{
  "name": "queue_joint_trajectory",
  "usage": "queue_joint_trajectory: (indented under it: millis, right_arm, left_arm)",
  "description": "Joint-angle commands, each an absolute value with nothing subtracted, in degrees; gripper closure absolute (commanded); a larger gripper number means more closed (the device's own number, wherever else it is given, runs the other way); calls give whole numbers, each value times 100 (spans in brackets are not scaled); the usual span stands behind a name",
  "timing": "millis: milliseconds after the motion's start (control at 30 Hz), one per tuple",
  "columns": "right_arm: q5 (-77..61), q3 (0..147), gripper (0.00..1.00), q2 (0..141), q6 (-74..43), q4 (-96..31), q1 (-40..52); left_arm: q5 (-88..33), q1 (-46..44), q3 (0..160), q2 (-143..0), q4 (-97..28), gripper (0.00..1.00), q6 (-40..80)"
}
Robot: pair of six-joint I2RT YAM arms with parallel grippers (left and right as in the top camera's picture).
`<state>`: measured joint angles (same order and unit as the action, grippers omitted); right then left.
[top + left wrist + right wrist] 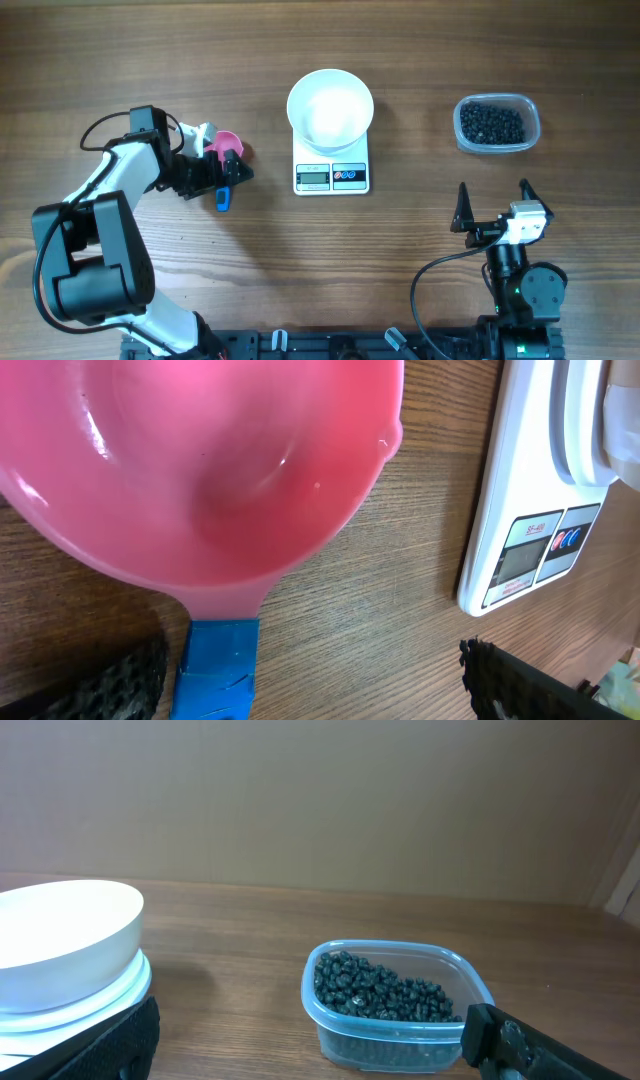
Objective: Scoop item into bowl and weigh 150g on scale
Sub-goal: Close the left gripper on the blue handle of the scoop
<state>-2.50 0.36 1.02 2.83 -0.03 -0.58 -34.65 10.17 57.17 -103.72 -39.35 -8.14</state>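
The left gripper will grab the scoop's blue handle near the pink cup [223, 188] [216, 669] next. The end of the handle then stays free to hand to the right gripper.
The item, a heap of tiny black beads [493, 123], fills a clear plastic tub [497, 146] at the back right. In the right wrist view the same beads [385, 990] lie just ahead. The white bowl [330, 107] stands on the scale [331, 176] at mid-table, and both show in the right wrist view, the bowl [60, 935] at the left. A pink scoop [228, 144] with a blue handle [218, 670] lies on the table left of the scale. My left gripper [232, 170] is open and straddles that handle, which lies close to one finger [95, 685]. My right gripper [493, 205] hangs open and empty, short of the tub.
The scale's display and buttons [535, 552] face the front, right of the scoop's pink cup [200, 460]. Bare wooden tabletop [400, 260] lies between the two arms. A plain wall rises behind the table in the right wrist view.
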Motion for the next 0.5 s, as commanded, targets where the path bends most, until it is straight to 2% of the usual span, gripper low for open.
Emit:
queue_joint_trajectory:
  millis: [0, 467]
  right_arm:
    - [-211, 30, 0, 104, 296, 10, -82]
    - [-211, 30, 0, 104, 298, 12, -82]
  left_arm:
    - [-3236, 996, 5612, -10591, -3896, 0, -906]
    - [-3236, 996, 5612, -10591, -3896, 0, -906]
